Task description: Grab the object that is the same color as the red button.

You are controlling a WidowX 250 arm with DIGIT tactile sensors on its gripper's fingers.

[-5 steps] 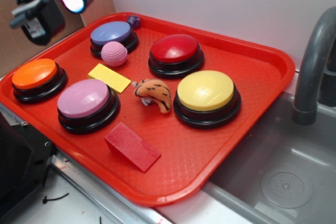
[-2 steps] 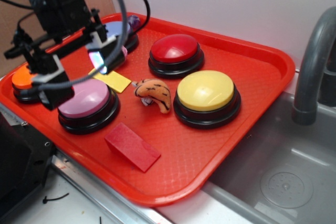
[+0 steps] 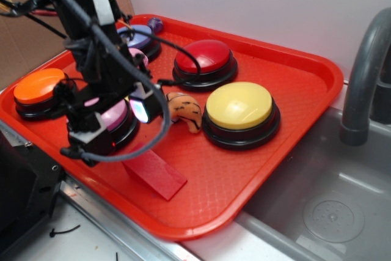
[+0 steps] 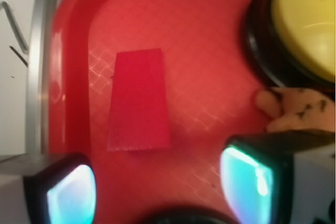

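Observation:
The red wedge is ahead, so my gripper must move forward before closing.
The red wedge-shaped object lies flat near the tray's front edge; in the wrist view the object sits just ahead of the jaws, left of centre. The red button stands at the back middle of the tray and is out of the wrist view. My gripper hangs over the pink button, just behind the wedge. In the wrist view the gripper is open, with only bare tray between its glowing pads.
A red tray holds a yellow button, an orange button, a purple button partly behind the arm, and a small tiger toy. A sink and faucet lie to the right.
The arm has swung from the back left corner forward and down, across the pink button, to just behind the red wedge. Nothing on the tray has moved.

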